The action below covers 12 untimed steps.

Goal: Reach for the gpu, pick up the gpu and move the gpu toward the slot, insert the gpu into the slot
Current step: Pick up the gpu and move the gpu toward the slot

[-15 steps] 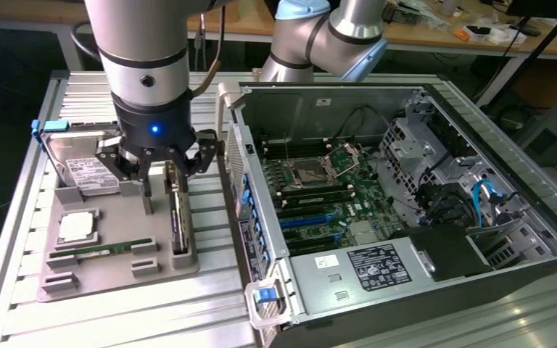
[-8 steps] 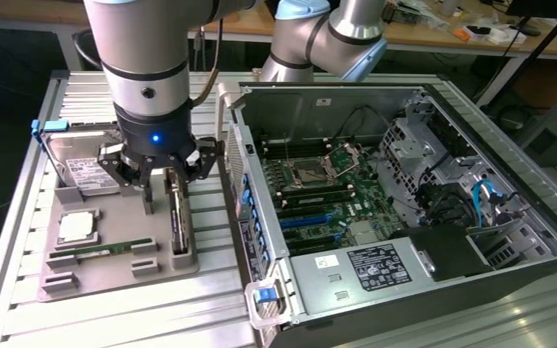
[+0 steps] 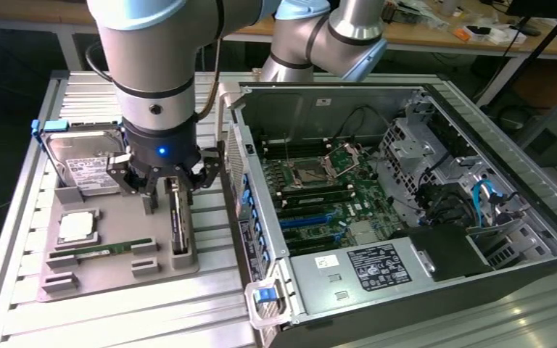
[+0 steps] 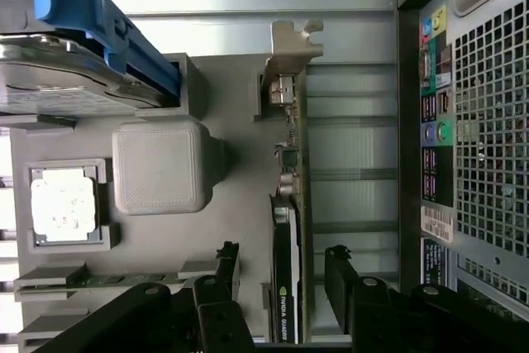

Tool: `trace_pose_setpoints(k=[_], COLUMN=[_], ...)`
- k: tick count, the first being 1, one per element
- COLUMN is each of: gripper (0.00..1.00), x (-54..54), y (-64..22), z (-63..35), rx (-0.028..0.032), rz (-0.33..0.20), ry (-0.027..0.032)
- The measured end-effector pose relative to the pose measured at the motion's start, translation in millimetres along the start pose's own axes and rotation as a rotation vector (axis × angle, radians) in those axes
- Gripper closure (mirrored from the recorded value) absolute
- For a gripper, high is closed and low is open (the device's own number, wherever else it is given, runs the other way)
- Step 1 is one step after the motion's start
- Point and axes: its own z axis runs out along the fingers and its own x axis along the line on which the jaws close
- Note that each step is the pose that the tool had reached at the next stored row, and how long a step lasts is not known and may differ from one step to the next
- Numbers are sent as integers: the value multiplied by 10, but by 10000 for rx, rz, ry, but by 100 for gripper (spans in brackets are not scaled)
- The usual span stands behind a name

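Note:
I will next grab the GPU with my gripper by its exposed top edge [image 3: 174, 190], because the grey holder [image 3: 183, 259] encloses the GPU's lower edge at its ends.
The gpu [image 3: 177, 221] is a thin black card standing on its long edge in a grey holder tray [image 3: 114, 279], left of the open computer case in the exterior view. In the wrist view the gpu [image 4: 291, 204] runs lengthwise with its metal bracket [image 4: 294, 40] at the far end. My gripper [image 3: 171, 190] hangs just above the card, open, with one finger on each side of it. The wrist view shows the gripper [image 4: 281, 254] straddling the card with gaps at both fingers [image 4: 225, 274]. The blue slot [image 3: 306, 216] lies on the green motherboard inside the case.
On the tray sit a silver hard drive [image 3: 85, 165] in a blue caddy, a processor chip [image 3: 77, 226] and a green memory stick [image 3: 104, 250]. The case's rear wall [image 4: 479, 138] stands close beside the gpu. Cables and drive bays [image 3: 463, 196] crowd the case's right.

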Motion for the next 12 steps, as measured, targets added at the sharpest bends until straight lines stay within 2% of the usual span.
trace_pose_setpoints(k=[8,12], gripper=[46,46], x=[-9,-8], y=[-5,-7], z=[112,190], rx=[10,12], rz=[721,756], ry=[-31,-28])
